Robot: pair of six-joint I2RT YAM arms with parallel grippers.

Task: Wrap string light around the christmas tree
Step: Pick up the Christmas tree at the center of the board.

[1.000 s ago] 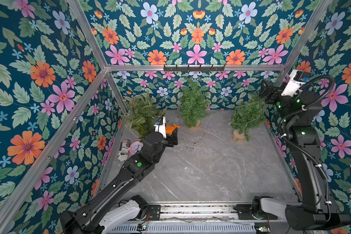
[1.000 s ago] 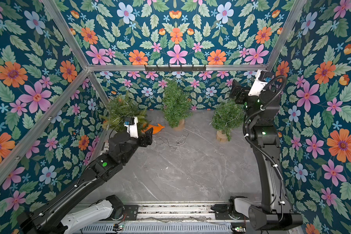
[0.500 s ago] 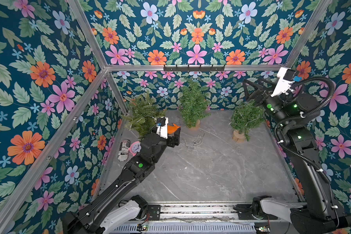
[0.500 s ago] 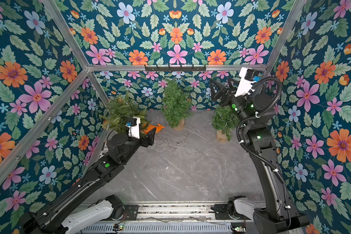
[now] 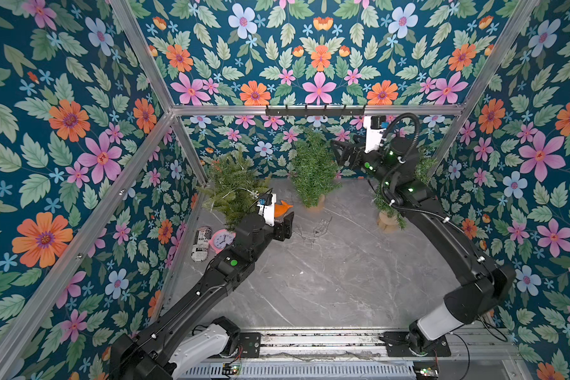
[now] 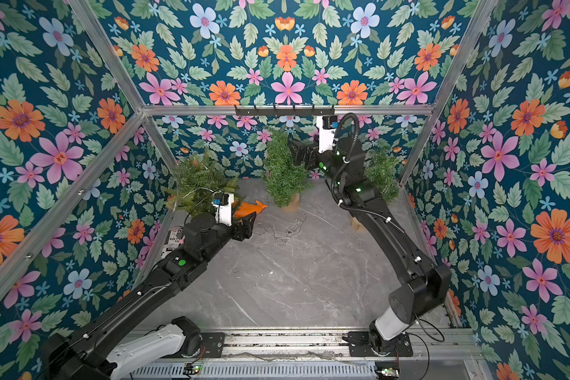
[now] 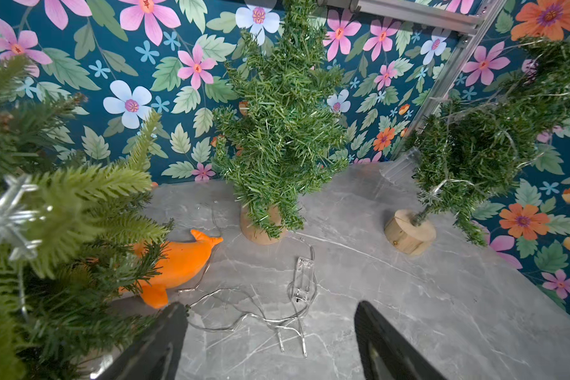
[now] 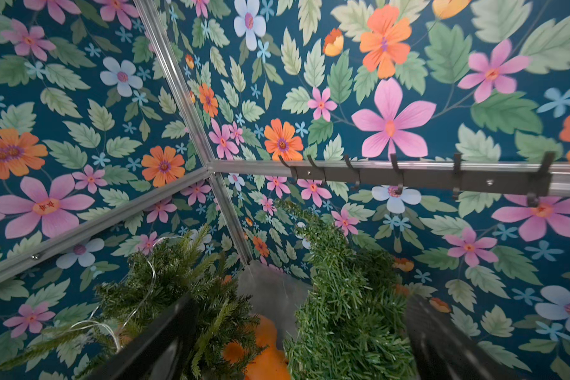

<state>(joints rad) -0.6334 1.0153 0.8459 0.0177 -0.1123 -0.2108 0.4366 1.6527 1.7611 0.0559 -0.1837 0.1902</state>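
Observation:
Next, my right gripper needs to grab the middle tree near its top from the side to leave its base free to stand for wrapping.
Three small Christmas trees stand along the back wall: a left one (image 5: 234, 187), a middle one (image 5: 313, 171) and a right one (image 5: 423, 164), which my right arm partly hides. A thin clear string light (image 7: 250, 316) with its clear battery case (image 7: 303, 279) lies loose on the grey table in front of the middle tree (image 7: 277, 131). My left gripper (image 7: 270, 316) hangs open just above that wire, holding nothing. The right gripper (image 5: 339, 154) is open, high beside the middle tree's top (image 8: 342, 296). Wire strands also hang on the left tree (image 7: 46, 204) and the right tree (image 7: 474, 148).
An orange plush fish (image 7: 178, 263) lies between the left and middle trees. A pink alarm clock (image 5: 222, 240) and a black-and-white can (image 5: 201, 243) sit by the left wall. A black hook rail (image 5: 314, 110) runs above the back wall, close over the right gripper.
My right arm has swung left from the right wall to the top of the middle tree. The left gripper has edged toward the loose wire, jaws slightly narrower.

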